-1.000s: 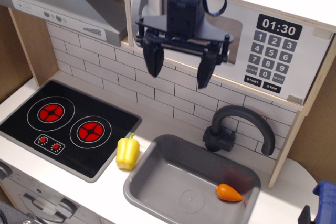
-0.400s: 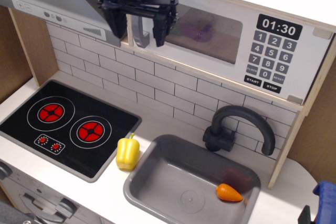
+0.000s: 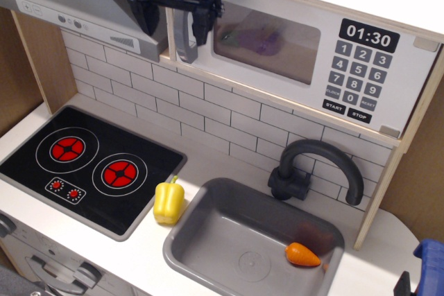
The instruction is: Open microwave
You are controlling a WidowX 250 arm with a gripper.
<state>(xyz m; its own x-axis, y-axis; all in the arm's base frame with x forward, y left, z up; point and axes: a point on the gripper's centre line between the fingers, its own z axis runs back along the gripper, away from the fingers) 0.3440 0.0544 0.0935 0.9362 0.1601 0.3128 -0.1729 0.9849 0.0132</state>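
Observation:
I need to open the microwave next, so my gripper should grab the white door (image 3: 326,39) by its grey vertical handle (image 3: 184,45).
The microwave (image 3: 277,82) is a wide white box in a pale wood frame at the top. It has a clear window, a black 01:30 display (image 3: 369,35) and a grey keypad. Its door looks shut. Its grey vertical handle (image 3: 184,45) is at the door's left edge. My black gripper (image 3: 175,31) hangs in front of the top of the handle. It is open, with one finger on each side of the handle. I cannot tell whether the fingers touch it.
A grey slanted range hood (image 3: 83,5) is just left of the handle. Below are a black stove (image 3: 90,164), a yellow pepper (image 3: 168,200), a grey sink (image 3: 208,202) holding a carrot (image 3: 303,254), and a dark faucet (image 3: 316,168).
My gripper has moved left and up from in front of the microwave window to the handle. Its fingers have stayed open around the handle.

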